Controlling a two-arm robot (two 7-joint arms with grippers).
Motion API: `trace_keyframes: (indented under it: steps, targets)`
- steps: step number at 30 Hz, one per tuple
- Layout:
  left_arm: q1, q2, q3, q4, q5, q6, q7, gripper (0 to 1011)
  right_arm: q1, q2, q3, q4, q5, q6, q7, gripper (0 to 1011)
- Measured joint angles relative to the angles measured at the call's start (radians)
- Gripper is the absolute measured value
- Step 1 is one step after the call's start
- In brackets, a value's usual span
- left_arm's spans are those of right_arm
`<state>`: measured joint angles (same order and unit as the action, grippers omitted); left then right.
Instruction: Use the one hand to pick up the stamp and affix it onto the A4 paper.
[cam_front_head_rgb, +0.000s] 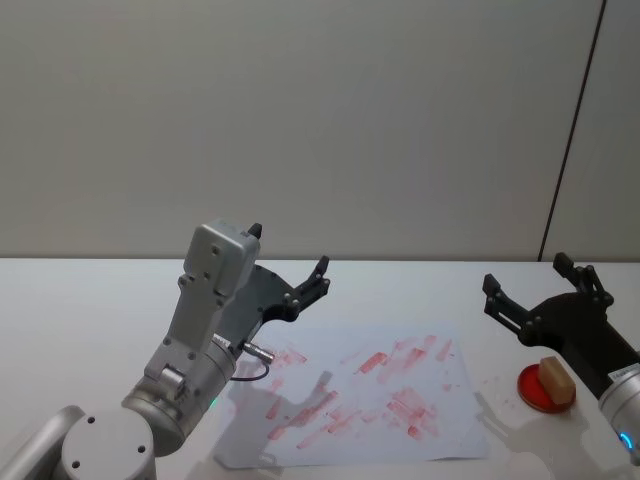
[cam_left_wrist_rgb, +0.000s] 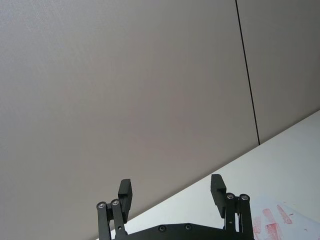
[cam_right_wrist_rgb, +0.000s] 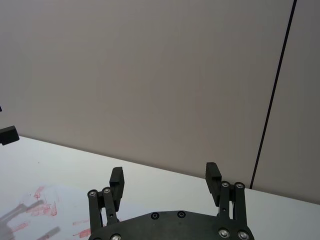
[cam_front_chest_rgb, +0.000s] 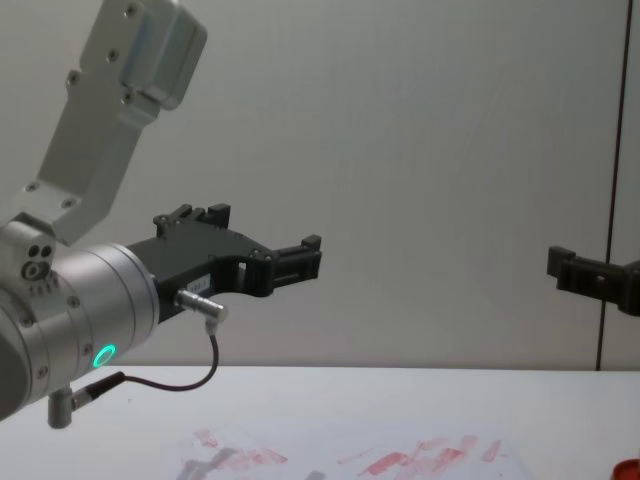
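Observation:
The stamp's bottom side rests on the red ink pad (cam_front_chest_rgb: 627, 470), so my right gripper next needs to grab the stamp by its clean tan sides above the ink to affix it.
The stamp (cam_front_head_rgb: 555, 380), a small pale tan block, rests on a round red ink pad (cam_front_head_rgb: 531, 392) at the table's right. The A4 paper (cam_front_head_rgb: 370, 395), white with many red smeared prints, lies flat in the middle; its edge also appears as paper (cam_left_wrist_rgb: 280, 220) and paper (cam_right_wrist_rgb: 30, 207). My right gripper (cam_front_head_rgb: 527, 275) hovers open and empty, raised just behind the stamp and apart from it. Its jaws are spread wide, as the right gripper (cam_right_wrist_rgb: 165, 173) shows against the wall. My left gripper (cam_front_head_rgb: 290, 250) hangs open and empty above the paper's far left corner.
The white table (cam_front_head_rgb: 90, 300) runs back to a plain grey wall. The bulky silver left arm (cam_front_chest_rgb: 80, 300) with a green glowing ring and a looped cable rises at the near left. The left gripper (cam_front_chest_rgb: 262, 232) and the right gripper (cam_front_chest_rgb: 572, 268) hang well above the tabletop.

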<state>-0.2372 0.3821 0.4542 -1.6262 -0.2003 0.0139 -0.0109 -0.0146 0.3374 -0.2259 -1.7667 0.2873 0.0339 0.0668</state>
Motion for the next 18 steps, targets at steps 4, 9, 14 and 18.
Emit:
trace_keyframes:
  steps: [4, 9, 14, 18]
  targets:
    - [0.000, 0.000, 0.000, 0.000, 0.000, 0.000, 0.000, 1002, 0.000, 0.000, 0.000, 0.000, 0.000, 0.000, 0.000, 1001]
    - [0.000, 0.000, 0.000, 0.000, 0.000, 0.000, 0.000, 1002, 0.000, 0.000, 0.000, 0.000, 0.000, 0.000, 0.000, 1001]
    - [0.000, 0.000, 0.000, 0.000, 0.000, 0.000, 0.000, 1003, 0.000, 0.000, 0.000, 0.000, 0.000, 0.000, 0.000, 1001]
    - [0.000, 0.000, 0.000, 0.000, 0.000, 0.000, 0.000, 1002, 0.000, 0.000, 0.000, 0.000, 0.000, 0.000, 0.000, 1001]
